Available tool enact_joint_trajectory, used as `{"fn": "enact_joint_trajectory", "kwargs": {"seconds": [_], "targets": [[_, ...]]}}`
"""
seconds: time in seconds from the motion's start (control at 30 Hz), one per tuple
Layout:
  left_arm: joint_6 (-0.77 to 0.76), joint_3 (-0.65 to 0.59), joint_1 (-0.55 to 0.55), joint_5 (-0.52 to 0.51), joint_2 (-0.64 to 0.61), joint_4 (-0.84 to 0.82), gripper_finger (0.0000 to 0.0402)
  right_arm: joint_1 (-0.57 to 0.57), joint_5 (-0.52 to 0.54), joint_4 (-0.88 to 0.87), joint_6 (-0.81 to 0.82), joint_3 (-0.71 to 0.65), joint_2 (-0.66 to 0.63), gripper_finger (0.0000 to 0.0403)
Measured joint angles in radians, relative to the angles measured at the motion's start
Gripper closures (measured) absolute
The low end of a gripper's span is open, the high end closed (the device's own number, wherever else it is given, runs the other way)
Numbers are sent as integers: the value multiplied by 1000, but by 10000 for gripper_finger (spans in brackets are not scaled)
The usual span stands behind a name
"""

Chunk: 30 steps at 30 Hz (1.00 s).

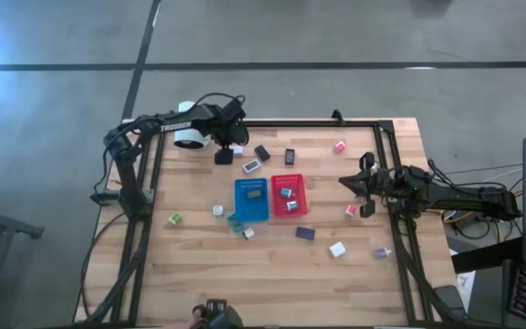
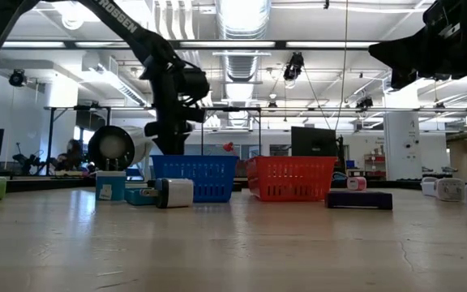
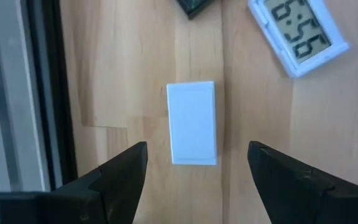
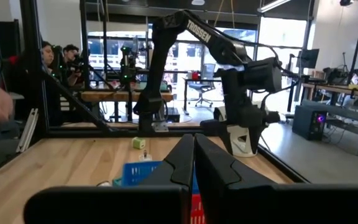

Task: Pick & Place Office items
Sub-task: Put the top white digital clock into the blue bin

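It isn't time to close yet: my left gripper's fingers are above the white block (image 1: 237, 150) and would miss the block. My left gripper should go down to the block first, then close on the block.
Small office items lie scattered on the wooden table. My left gripper (image 1: 225, 156) hangs open near the far left, pointing down over a white rectangular block (image 3: 191, 122) that lies flat on the wood. Its two fingers (image 3: 120, 177) stand on either side of the block, above it and apart from it. A small white digital clock (image 3: 297, 31) and a black item (image 3: 194, 6) lie just beyond the block. My right gripper (image 4: 194, 163) is shut, empty and held level above the table's right side (image 1: 365, 184).
A blue basket (image 1: 252, 199) and a red basket (image 1: 289, 194) stand mid-table, each with small items inside. A white cylinder (image 1: 188, 137) lies at the far left. Loose items include green (image 1: 175, 218), pink (image 1: 340, 146), dark blue (image 1: 305, 233) and white (image 1: 337, 249). People sit beyond the table.
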Motion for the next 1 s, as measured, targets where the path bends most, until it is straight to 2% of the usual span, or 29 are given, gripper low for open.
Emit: {"fn": "enact_joint_trajectory", "kwargs": {"seconds": [0.33,0.73,0.83,1.0], "targets": [[15,-8,2,-18,87,26,117,0,5,0,-4,0,0,394],[26,83,14,-41,215,-44,123,0,7,0,-11,0,0,394],[25,89,14,-41,217,-54,148,0,7,-1,-11,0,0,394],[11,100,13,-32,211,-87,226,0,7,-2,-8,0,0,394]]}}
